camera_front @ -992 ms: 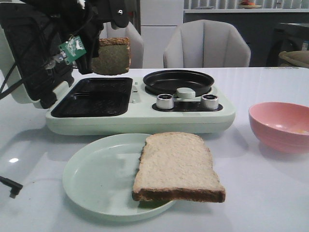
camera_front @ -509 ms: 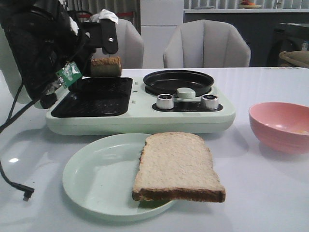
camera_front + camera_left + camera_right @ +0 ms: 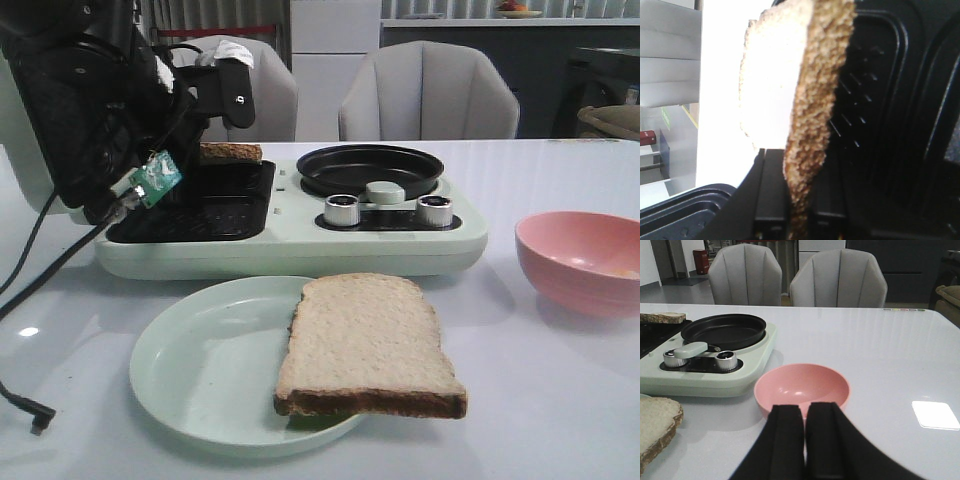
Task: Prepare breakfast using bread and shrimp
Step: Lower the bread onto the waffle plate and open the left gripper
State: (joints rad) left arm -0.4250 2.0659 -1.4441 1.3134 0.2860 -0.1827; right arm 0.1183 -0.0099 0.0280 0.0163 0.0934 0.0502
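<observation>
The bread slice is low over the black grill tray's back, so my left gripper should release it.
One slice of bread (image 3: 230, 152) lies nearly flat, low over the back of the black grill tray (image 3: 190, 205) of the pale green breakfast machine. My left gripper (image 3: 205, 150) is shut on its brown crust edge. In the left wrist view the bread (image 3: 775, 75) runs out from between the shut left gripper (image 3: 797, 190), with the grill tray (image 3: 880, 100) beside it. A second slice of bread (image 3: 368, 345) rests on the green plate (image 3: 180, 370), overhanging its rim. My right gripper (image 3: 805, 410) is shut and empty, just short of the pink bowl (image 3: 802, 385). No shrimp is in view.
The machine's lid (image 3: 60, 110) stands open at the left behind my arm. A round black pan (image 3: 370, 168) and two silver knobs (image 3: 342, 209) take up the machine's right half. The pink bowl (image 3: 580, 260) sits at the right. A cable (image 3: 30, 410) from my left arm hangs at the front left.
My left gripper has come down with the bread. The slice has turned from upright, well above the machine, to nearly flat just over the grill tray. The right side is unchanged.
</observation>
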